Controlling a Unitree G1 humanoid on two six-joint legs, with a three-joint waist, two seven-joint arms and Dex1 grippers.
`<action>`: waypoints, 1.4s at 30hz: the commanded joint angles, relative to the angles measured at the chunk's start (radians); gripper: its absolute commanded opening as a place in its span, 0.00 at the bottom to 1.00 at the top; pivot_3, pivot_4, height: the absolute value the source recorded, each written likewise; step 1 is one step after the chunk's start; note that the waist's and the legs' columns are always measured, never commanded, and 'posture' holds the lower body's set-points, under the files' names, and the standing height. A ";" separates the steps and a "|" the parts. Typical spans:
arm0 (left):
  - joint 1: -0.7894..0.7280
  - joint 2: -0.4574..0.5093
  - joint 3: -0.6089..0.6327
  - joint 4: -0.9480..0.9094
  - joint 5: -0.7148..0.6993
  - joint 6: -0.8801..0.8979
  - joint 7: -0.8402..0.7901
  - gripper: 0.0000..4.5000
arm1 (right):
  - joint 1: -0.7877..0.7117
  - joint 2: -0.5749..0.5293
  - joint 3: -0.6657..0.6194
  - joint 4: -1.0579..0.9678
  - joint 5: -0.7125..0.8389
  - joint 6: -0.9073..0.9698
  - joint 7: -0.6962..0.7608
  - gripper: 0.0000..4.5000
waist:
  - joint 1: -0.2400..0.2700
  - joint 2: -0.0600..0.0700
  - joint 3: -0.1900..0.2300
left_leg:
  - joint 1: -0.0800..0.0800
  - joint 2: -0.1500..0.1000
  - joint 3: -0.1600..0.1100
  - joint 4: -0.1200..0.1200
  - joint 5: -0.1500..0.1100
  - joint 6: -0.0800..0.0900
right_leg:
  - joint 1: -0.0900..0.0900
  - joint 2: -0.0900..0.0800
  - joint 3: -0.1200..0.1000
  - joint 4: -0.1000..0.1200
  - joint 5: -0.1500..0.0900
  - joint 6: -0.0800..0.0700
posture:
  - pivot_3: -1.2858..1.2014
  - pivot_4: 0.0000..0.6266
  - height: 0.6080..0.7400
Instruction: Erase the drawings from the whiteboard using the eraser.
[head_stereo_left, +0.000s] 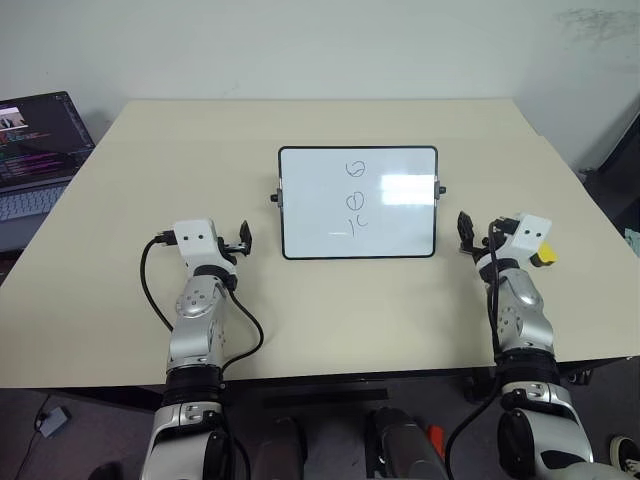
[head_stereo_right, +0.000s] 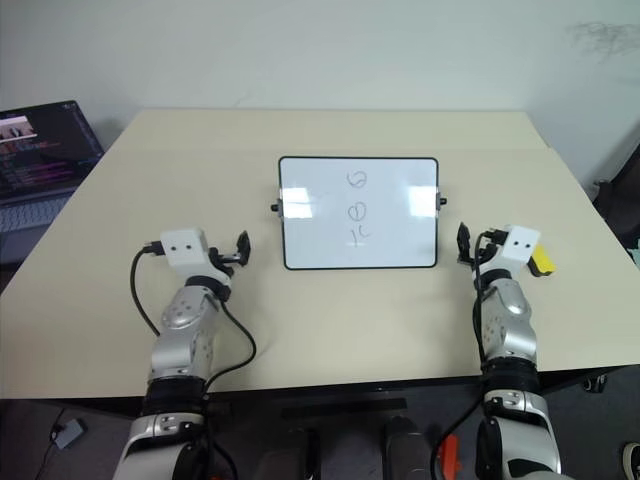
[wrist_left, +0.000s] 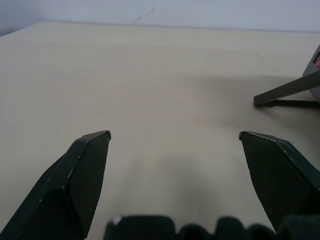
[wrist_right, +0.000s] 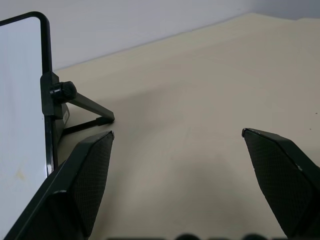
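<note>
The drawings need to be wiped off the whiteboard, so next my right gripper needs to grab the yellow eraser (head_stereo_left: 544, 257) by its long sides.
The whiteboard (head_stereo_left: 310, 205) stands propped on its stand in the middle of the beige table, its face toward me. The drawings (head_stereo_left: 355, 196) are small black scribbles down its middle: a 6, a crossed circle and short strokes below them. The yellow eraser (head_stereo_left: 544, 257) lies on the table at the right, just beyond my right wrist. My right gripper (wrist_right: 177, 134) is open and empty beside the whiteboard's right edge (wrist_right: 22, 100). To the left of the board my left gripper (wrist_left: 175, 135) hovers over bare table, open and holding nothing.
An open laptop (head_stereo_left: 35, 150) sits off the table's far left. The whiteboard's stand leg (wrist_left: 287, 92) reaches back behind the board. The table's (head_stereo_left: 330, 320) front edge runs close below both wrists. A wall stands behind the table.
</note>
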 joint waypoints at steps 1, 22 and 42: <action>-0.016 0.015 -0.016 -0.016 0.024 0.000 0.008 1.00 | 0.001 -0.007 -0.006 -0.026 0.012 -0.003 0.005 1.00 | 0.000 0.000 0.000 | 0.000 0.000 0.000 0.000 0.000 0.000 | 0.000 0.000 0.000 0.000 0.000 0.000 | 0.52 0.24 1.00; -0.010 0.027 0.007 -0.041 -0.013 0.013 -0.022 1.00 | -0.008 -0.018 -0.004 -0.034 0.033 0.037 0.046 1.00 | 0.000 0.000 0.000 | 0.000 0.000 0.000 0.000 0.000 0.000 | 0.000 0.000 0.000 0.000 0.000 0.000 | 0.52 0.24 1.00; -0.240 0.333 -0.115 -0.516 -0.556 0.585 -0.635 1.00 | -0.008 -0.194 -0.057 -0.234 0.127 0.340 0.108 1.00 | 0.000 0.000 0.000 | -0.001 0.000 -0.001 0.000 0.000 0.000 | 0.000 0.000 -0.001 -0.001 -0.003 -0.005 | 0.52 0.24 1.00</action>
